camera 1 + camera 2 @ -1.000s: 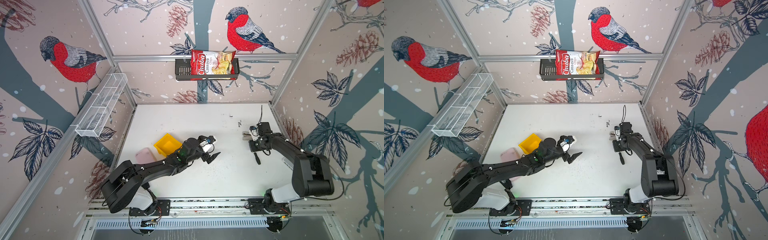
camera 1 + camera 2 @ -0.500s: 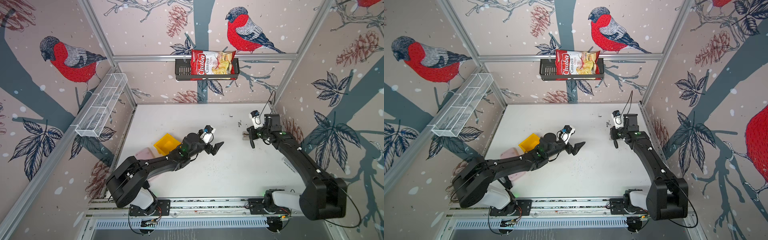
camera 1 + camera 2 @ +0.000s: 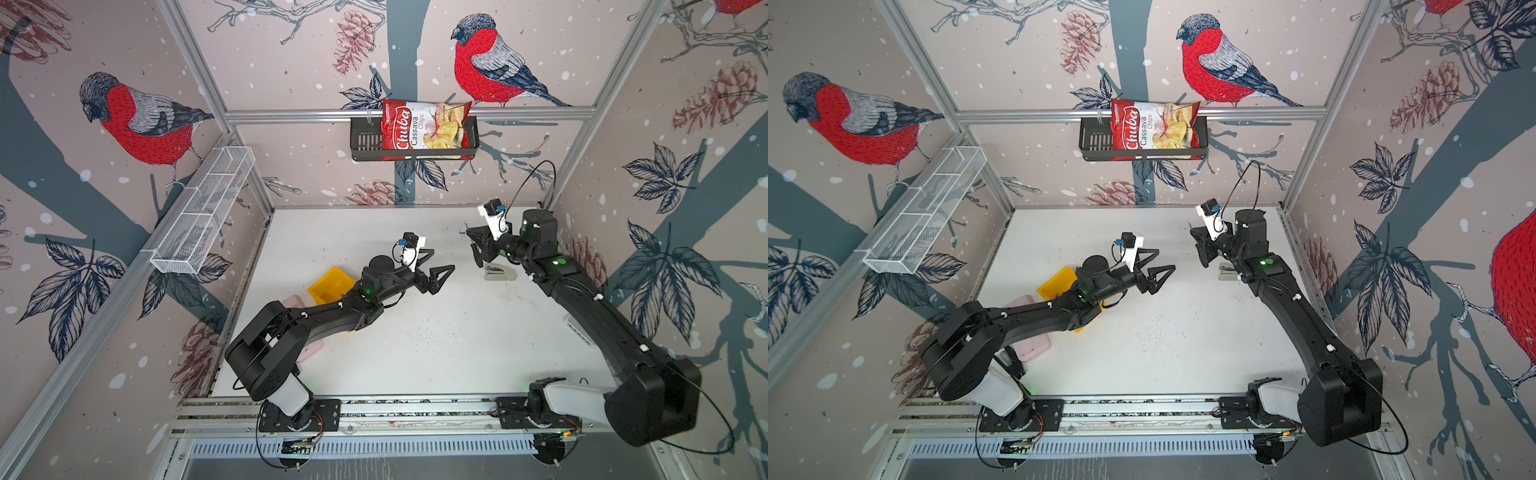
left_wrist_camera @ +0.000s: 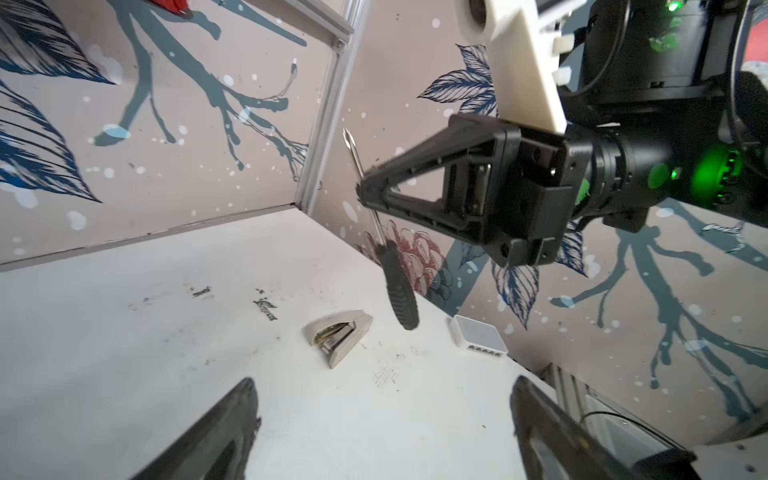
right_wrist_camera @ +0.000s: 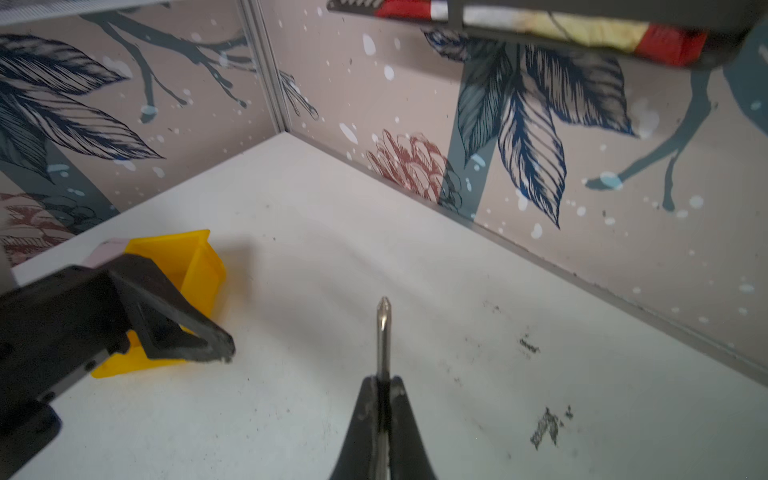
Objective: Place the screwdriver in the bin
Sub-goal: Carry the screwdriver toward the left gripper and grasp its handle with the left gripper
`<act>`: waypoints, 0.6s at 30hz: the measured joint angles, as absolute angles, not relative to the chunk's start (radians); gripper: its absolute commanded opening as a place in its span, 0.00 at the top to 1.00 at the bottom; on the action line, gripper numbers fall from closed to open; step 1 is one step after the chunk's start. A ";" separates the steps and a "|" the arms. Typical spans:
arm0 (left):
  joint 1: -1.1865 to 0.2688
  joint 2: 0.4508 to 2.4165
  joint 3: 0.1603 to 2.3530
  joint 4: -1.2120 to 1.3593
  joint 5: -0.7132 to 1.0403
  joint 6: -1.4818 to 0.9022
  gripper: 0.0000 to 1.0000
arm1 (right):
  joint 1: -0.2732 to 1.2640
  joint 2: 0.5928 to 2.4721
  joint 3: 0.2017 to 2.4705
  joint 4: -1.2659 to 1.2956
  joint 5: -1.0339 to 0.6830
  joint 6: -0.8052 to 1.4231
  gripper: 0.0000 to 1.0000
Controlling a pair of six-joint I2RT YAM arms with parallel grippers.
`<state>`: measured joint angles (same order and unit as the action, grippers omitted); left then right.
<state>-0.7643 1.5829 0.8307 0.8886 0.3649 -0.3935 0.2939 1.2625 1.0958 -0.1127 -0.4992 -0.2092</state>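
Note:
I am holding the screwdriver's stem with my right gripper, so next I need to grab its black handle with my left gripper to put the screwdriver in the bin (image 3: 329, 282).
The screwdriver (image 4: 400, 293) hangs in the air above the table with its black handle down and its metal tip (image 5: 382, 309) up. My right gripper (image 5: 382, 380) is shut on its thin shaft, at the back right in both top views (image 3: 474, 243). My left gripper (image 4: 382, 386) is open and empty. In a top view it (image 3: 1165, 261) is raised over the table's middle, pointing at the screwdriver a short way off. The yellow bin (image 3: 329, 282) stands on the table behind the left arm, partly hidden by it (image 5: 195, 257).
A silver-grey stapler (image 4: 340, 336) lies on the table under the right gripper. A pink flat container (image 3: 1030, 345) sits beside the bin under the left arm. A small white box (image 4: 478, 337) stands at the right wall. A black wall basket (image 3: 365, 143) holds a chips bag.
My right gripper has lifted the screwdriver off the table and carried it up and toward the back. My left gripper has risen and swung right toward it.

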 measured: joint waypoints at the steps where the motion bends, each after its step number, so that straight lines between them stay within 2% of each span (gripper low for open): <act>1: -0.764 1.584 0.834 0.900 0.369 -0.400 0.09 | 0.304 1.262 1.101 -0.097 -0.514 -0.208 1.00; 18: -0.757 1.710 0.936 1.031 0.444 -0.525 0.41 | 0.348 1.228 1.094 0.050 -0.696 -0.076 1.00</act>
<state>-0.7574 1.7100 0.9356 1.0306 0.4438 -0.5247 0.3477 1.2278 1.0939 0.0502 -0.6956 -0.0761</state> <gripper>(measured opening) 0.625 0.067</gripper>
